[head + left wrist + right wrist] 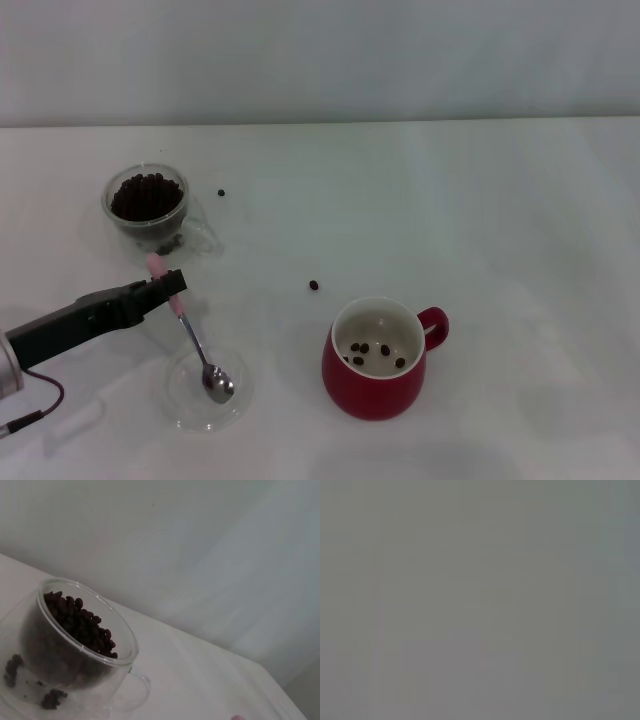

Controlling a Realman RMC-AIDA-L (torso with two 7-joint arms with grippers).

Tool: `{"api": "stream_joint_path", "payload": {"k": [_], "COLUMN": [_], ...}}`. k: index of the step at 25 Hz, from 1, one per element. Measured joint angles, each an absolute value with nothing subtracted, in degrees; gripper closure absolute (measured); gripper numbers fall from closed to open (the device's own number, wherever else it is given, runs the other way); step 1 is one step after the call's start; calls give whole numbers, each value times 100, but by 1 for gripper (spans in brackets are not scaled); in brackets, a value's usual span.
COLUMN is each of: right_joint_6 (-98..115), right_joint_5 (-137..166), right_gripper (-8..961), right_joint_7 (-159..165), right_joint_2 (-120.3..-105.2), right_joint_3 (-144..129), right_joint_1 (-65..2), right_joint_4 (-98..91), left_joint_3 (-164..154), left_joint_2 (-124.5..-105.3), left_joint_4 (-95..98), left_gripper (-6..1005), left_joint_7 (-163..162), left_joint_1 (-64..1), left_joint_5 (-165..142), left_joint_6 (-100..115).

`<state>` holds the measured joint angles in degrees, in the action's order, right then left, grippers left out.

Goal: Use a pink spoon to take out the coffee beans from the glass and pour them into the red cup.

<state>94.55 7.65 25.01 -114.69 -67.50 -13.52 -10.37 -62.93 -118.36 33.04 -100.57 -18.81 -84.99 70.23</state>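
Observation:
The spoon's metal bowl is resting in the clear dish in the head view. My left gripper should open now.
The glass stands at the back left, filled with coffee beans; the left wrist view shows the glass and its beans up close. My left gripper is shut on the pale handle of the pink spoon, just in front of the glass. The spoon slants down, its metal bowl resting in a shallow clear dish. To the right, the red cup stands upright with several beans on its white bottom. My right gripper is out of view.
Two loose beans lie on the white table, one right of the glass and one between the glass and the red cup. A few beans lie at the base of the glass. A pale wall backs the table.

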Motion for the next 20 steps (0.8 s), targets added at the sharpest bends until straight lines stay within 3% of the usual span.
{"api": "stream_joint_path", "payload": {"k": [6,20], "right_joint_6": [9427,9423], "right_joint_5": [765,764], "right_gripper": [230,230], "right_joint_7": [2480,2463], "right_joint_2": [-11469,-11469], "right_joint_3": [-6750,-6800], "right_joint_1": [-1389,-1406], "right_joint_4": [-1037,-1037], "left_joint_3": [-6293,-5748], "left_joint_2": [-11824,-11736], "left_joint_4": [3304,3380], "left_gripper": [844,413], "left_joint_7": [-10051,-9355], "left_joint_1": [-1881,-1708], "left_joint_5": [-8499,-8465], "left_joint_6": [7022,7193]}}
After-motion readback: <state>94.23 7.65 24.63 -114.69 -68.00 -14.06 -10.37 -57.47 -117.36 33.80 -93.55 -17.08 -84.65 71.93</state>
